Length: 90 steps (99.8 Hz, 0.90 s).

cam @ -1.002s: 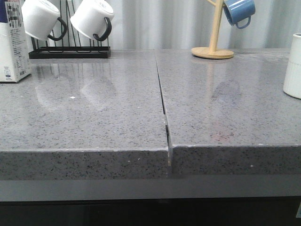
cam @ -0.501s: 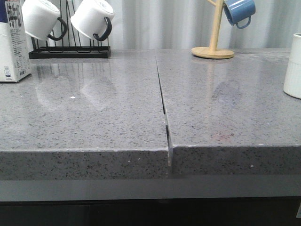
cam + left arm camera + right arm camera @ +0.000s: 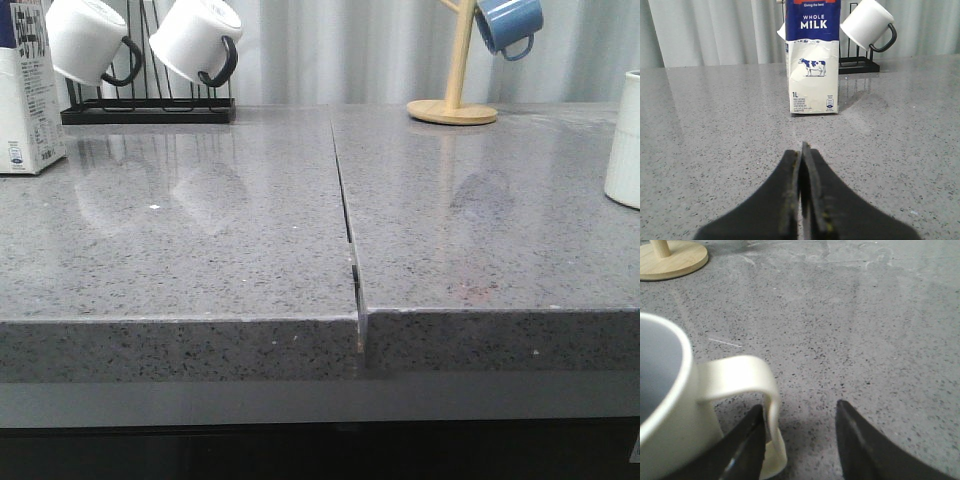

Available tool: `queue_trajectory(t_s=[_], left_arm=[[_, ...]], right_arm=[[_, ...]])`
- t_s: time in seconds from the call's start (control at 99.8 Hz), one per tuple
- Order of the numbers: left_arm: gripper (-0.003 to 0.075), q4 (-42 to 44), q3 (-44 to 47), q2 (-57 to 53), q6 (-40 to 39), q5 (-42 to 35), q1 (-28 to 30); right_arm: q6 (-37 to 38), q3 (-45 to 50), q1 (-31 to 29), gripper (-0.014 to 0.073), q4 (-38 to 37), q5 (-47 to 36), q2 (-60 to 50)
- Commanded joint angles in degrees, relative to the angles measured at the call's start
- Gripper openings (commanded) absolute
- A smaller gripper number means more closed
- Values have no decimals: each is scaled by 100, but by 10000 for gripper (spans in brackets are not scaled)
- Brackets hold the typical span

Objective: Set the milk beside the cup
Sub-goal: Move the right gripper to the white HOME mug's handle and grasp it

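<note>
My right gripper's fingers stand around the white handle of the cup, so it is time to close on the cup now, and closing now would catch it.
The milk point(image 3: 28, 90) stands upright at the far left of the counter; in the left wrist view the carton point(image 3: 812, 65) faces me a fair way ahead. My left gripper point(image 3: 803, 150) is shut and empty, low over the counter, pointing at the carton. The cup point(image 3: 625, 140) stands at the far right edge. In the right wrist view the cup point(image 3: 670, 405) is close, and my right gripper point(image 3: 800, 412) is open, with the cup's white handle point(image 3: 747, 385) just inside one finger. Neither gripper shows in the front view.
A black rack point(image 3: 150, 110) with two white black-handled mugs point(image 3: 88, 38) stands at the back left, right behind the milk. A wooden mug tree point(image 3: 452, 110) holds a blue mug point(image 3: 508, 25) at the back right. A seam point(image 3: 345, 220) splits the grey counter.
</note>
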Motion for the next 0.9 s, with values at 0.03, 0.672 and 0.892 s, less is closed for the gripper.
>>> queue_trajectory(t_s=[0.03,0.672,0.892], left_arm=[[-21,-3,239,-184,-50,-438,18],[-21,-3,239,-184,-50,-438,18],[-21,-3,239,-184,-50,-438,18]], right_arm=[[35,-323,-18,248,-83,-490,48],[113,-378,1224,-68,-173,191,-759],[181,-447,2268,-68,109,352,-820]])
